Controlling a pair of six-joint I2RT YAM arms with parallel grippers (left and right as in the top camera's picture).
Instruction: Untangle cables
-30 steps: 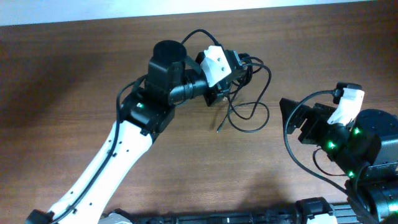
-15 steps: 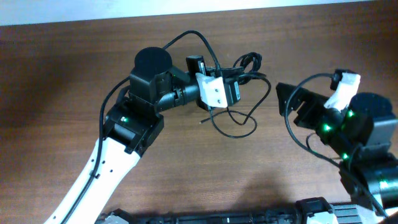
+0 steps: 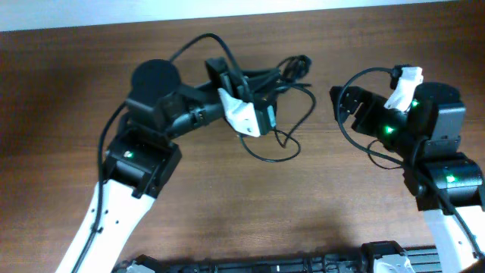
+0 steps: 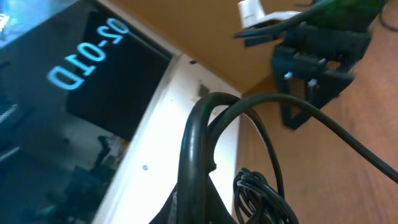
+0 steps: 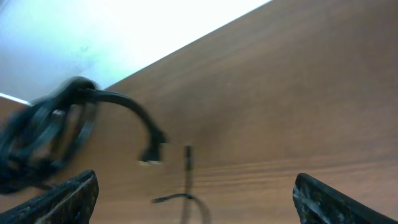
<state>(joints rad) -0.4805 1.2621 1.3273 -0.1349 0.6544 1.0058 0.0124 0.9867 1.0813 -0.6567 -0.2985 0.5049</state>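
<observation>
Next, my right gripper grabs the cables by the bunched coil (image 3: 296, 68) (image 5: 45, 135), which leaves the loose loops free for my left gripper to untangle.
The cables (image 3: 294, 70) are thin black cords, bunched in a coil at the top with loose loops (image 3: 274, 148) trailing on the wooden table. My left gripper (image 3: 267, 92) is shut on the bundle beside the coil. In the left wrist view a thick fold of cable (image 4: 200, 149) rises from the jaws, and a small coil (image 4: 264, 196) sits next to it. My right gripper (image 3: 342, 106) is open and empty, to the right of the cables and facing them. In the right wrist view its fingers (image 5: 196, 202) are spread wide, with the blurred coil (image 5: 43, 127) and a plug end (image 5: 152, 157) ahead.
The brown wooden table (image 3: 227, 212) fills the view, with a white wall strip along its far edge (image 3: 114, 11). The right gripper also shows in the left wrist view (image 4: 314, 53), above the table. A dark screen (image 4: 81, 106) stands beyond the table.
My left arm has swung left, dragging the cables left across the table. My right arm has moved up and left, closer to the cables.
</observation>
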